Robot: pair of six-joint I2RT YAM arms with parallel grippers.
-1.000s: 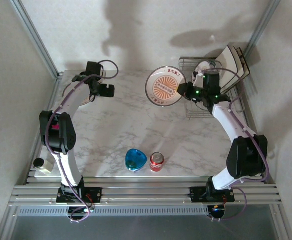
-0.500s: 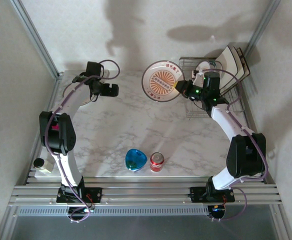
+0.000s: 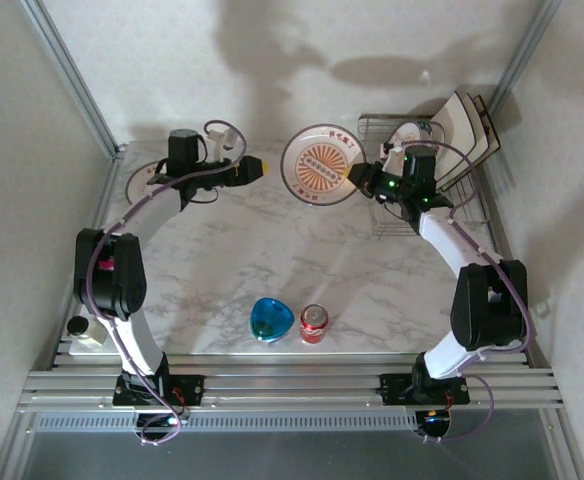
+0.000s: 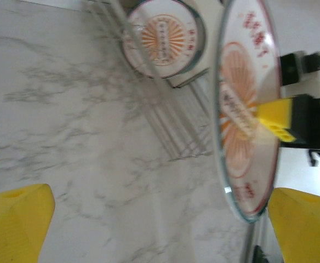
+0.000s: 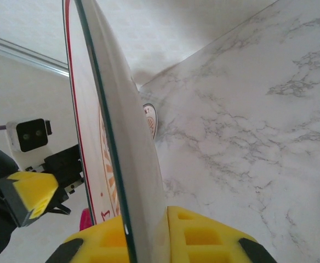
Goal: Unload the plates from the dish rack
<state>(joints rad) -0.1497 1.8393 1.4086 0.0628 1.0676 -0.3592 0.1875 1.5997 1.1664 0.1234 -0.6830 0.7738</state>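
A gap shows between my left gripper's yellow fingers and the near rim of the plate, so they move toward it before the gripper closes.
My right gripper [image 3: 358, 177] is shut on the rim of a round white plate [image 3: 322, 165] with a reddish sunburst pattern, held level in the air, face up, left of the dish rack [image 3: 419, 205]. In the right wrist view the plate [image 5: 113, 137] stands edge-on between the yellow fingers [image 5: 209, 238]. My left gripper [image 3: 257, 168] is open, just left of the plate and pointing at it. The left wrist view has the plate [image 4: 247, 109] ahead, between the wide-apart fingers [image 4: 15, 222]. Another round plate [image 4: 163, 38] and square cream plates [image 3: 467, 128] stand in the rack. A third round plate [image 3: 144, 184] lies flat at the far left.
A glossy blue bowl [image 3: 272, 319] and a red can [image 3: 314, 323] stand near the table's front edge. A small white bottle [image 3: 82, 330] sits at the front left corner. Walls close in on the left, back and right.
My left gripper has swung right, from over the flat plate to just beside the held plate. The right gripper has carried the plate a little up and to the left.
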